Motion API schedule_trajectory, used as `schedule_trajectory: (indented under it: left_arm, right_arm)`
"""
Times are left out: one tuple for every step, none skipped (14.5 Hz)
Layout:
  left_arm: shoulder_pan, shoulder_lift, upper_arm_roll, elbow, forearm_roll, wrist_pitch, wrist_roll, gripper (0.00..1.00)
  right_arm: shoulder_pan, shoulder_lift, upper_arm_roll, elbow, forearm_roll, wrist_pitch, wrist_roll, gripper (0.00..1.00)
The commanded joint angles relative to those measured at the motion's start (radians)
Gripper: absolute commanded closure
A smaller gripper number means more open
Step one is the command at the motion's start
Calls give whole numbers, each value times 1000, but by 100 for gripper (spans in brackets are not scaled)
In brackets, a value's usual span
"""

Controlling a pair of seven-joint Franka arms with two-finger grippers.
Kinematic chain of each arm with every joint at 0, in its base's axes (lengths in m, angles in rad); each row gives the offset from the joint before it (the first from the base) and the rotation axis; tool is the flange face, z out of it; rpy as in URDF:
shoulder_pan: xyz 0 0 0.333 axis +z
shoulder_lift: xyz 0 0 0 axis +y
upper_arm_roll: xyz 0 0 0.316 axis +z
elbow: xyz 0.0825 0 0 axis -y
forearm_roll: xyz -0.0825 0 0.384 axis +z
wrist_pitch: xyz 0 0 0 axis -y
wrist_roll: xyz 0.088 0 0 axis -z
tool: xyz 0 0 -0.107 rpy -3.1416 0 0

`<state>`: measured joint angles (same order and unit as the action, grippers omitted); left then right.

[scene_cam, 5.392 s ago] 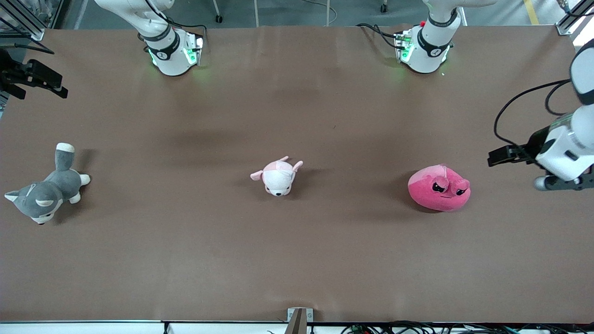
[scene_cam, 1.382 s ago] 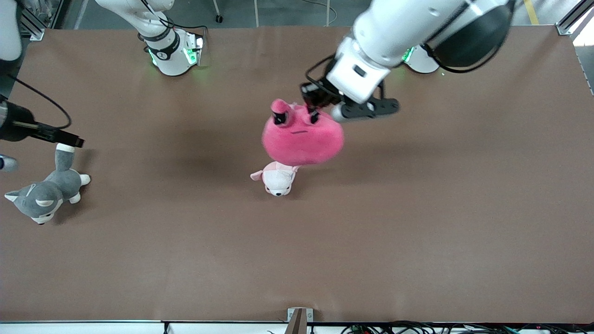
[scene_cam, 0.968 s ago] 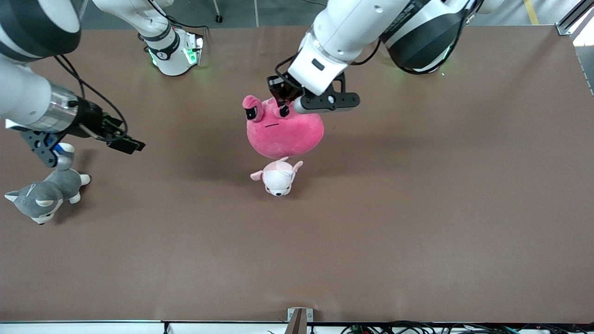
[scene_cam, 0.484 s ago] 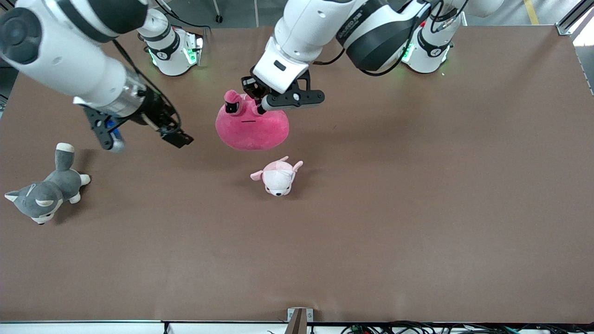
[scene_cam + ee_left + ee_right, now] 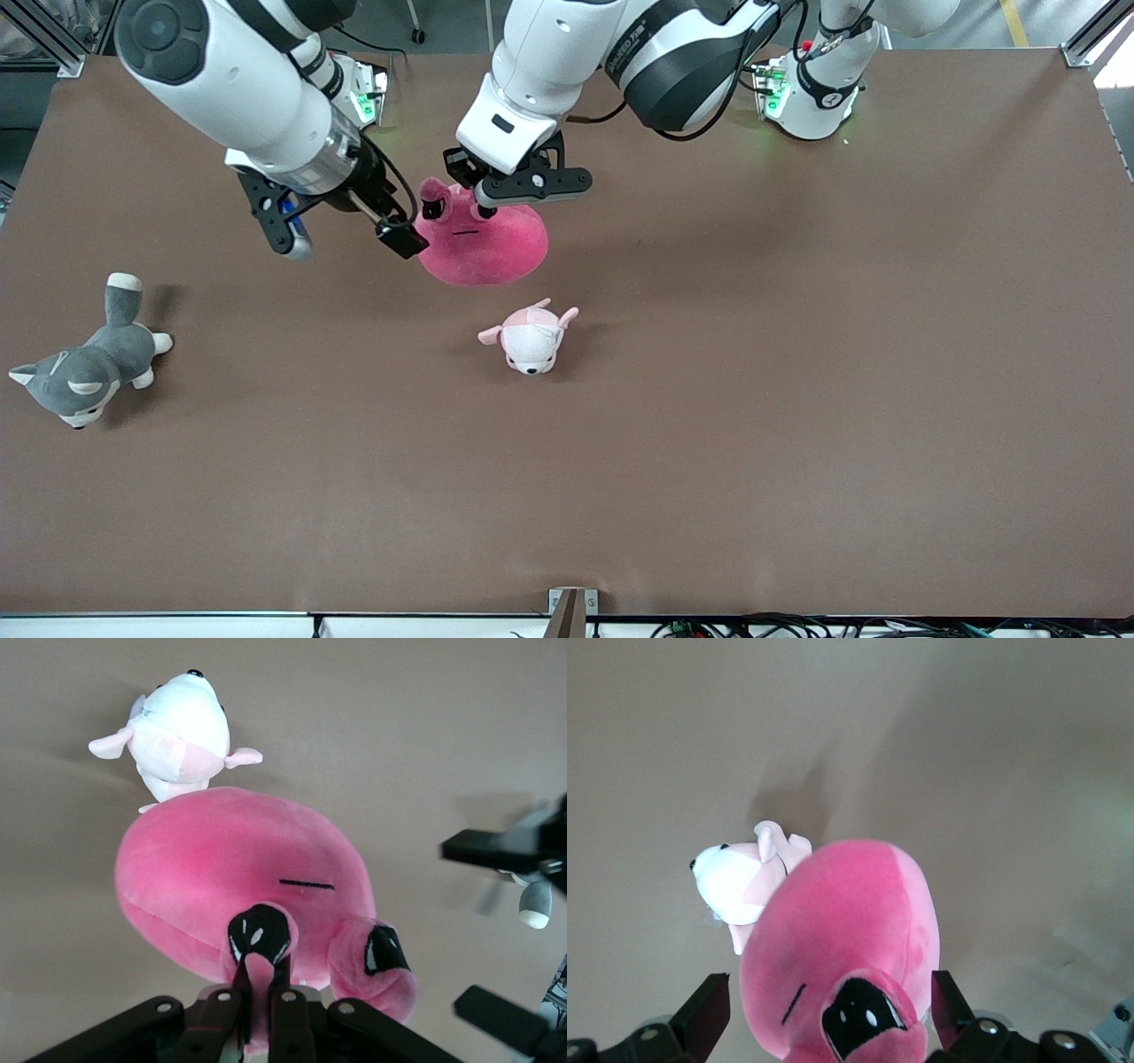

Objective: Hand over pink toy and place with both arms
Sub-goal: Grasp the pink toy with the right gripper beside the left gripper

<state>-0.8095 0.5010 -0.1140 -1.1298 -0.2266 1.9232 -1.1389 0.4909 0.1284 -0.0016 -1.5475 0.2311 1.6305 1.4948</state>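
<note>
The robot's right gripper will next grab the pink toy by its free eye stalk [image 5: 433,195] [image 5: 866,1019] to take it over and place it on the tabletop.
The pink toy [image 5: 483,248], a hot-pink blob plush with two bulging dark eyes, hangs in the air over the table. My left gripper [image 5: 475,206] is shut on one of its eye stalks, and the left wrist view shows the pinch [image 5: 263,992] with the toy's body [image 5: 239,877] hanging from it. My right gripper [image 5: 409,223] is open at the toy's side toward the right arm's end. In the right wrist view [image 5: 828,1010] its fingers stand wide apart on either side of the toy's other eye [image 5: 864,1014], not pressing on it.
A small pale pink-and-white puppy plush [image 5: 529,337] lies on the table under and a little nearer the camera than the hanging toy. A grey-and-white husky plush [image 5: 84,372] lies at the right arm's end of the brown table [image 5: 797,399].
My left gripper picked the pink toy up from the left arm's end and carried it toward the middle. My right arm swung in from the table's end until its open gripper reached the toy.
</note>
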Motion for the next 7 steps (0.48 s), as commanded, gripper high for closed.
schedule_trajectory:
  left_arm:
    - [-10,11,14,33,-3,3,-13,100]
    - [-10,11,14,33,-3,2,-13,100]
    - [-10,11,14,33,-3,3,-13,100]
    - [-10,11,14,33,-3,3,-13,100]
    - [-10,10,14,33,-3,3,-13,100]
    - [-10,10,14,33,-3,2,-13,100]
    - [-10,11,14,33,-3,3,-13,100]
  right_arm:
    - [25,-26,-11,-60,13,6,21,0]
    - [28,-30,-11,-74,14,8,21,0]
    - [29,-33,-11,-83,14,6,22,0]
    - [29,-39,-11,-92,14,6,21,0]
    - [31,-44,-9,-103,14,6,21,0]
    - [43,-46,-9,-109,14,6,22,0]
    - [49,-46,-11,-109,14,8,22,0]
